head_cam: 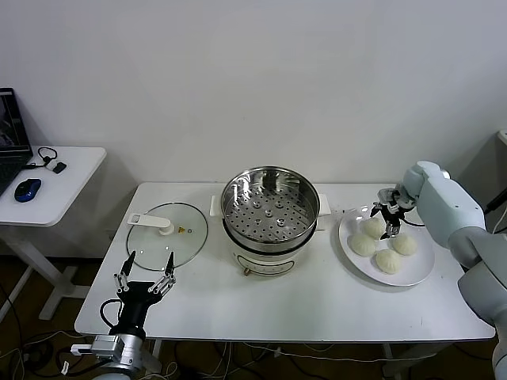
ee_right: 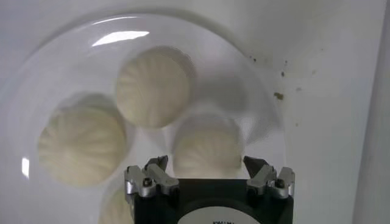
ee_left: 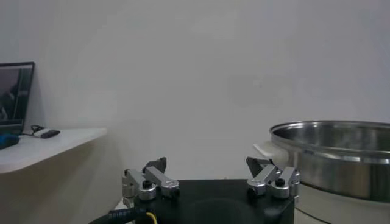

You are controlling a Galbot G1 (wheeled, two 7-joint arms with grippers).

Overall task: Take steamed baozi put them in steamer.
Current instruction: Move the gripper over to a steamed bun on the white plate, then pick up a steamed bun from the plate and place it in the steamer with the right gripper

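Observation:
The fingers of my right gripper are on either side of the baozi (ee_right: 207,149), low over the white plate, and would hold it if they closed now. My right gripper will close.
Several cream-white steamed baozi lie on a white plate (head_cam: 421,266) at the table's right; the nearest to the steamer is one bun (head_cam: 371,228). My right gripper (head_cam: 388,214) hovers open just above that bun. In the right wrist view a baozi (ee_right: 207,149) sits between the spread fingertips of the right gripper (ee_right: 206,164), with others (ee_right: 152,85) (ee_right: 82,145) farther off on the plate (ee_right: 256,103). The shiny steel steamer (head_cam: 269,207) stands empty at mid-table on its white base. My left gripper (head_cam: 145,279) rests open at the front left, empty; in the left wrist view the left gripper (ee_left: 207,165) faces the wall (ee_left: 341,152).
A flat glass lid (head_cam: 166,233) with a white handle lies left of the steamer. A side table (head_cam: 71,178) at far left holds a laptop and a blue mouse (head_cam: 27,189). The wall runs close behind the table.

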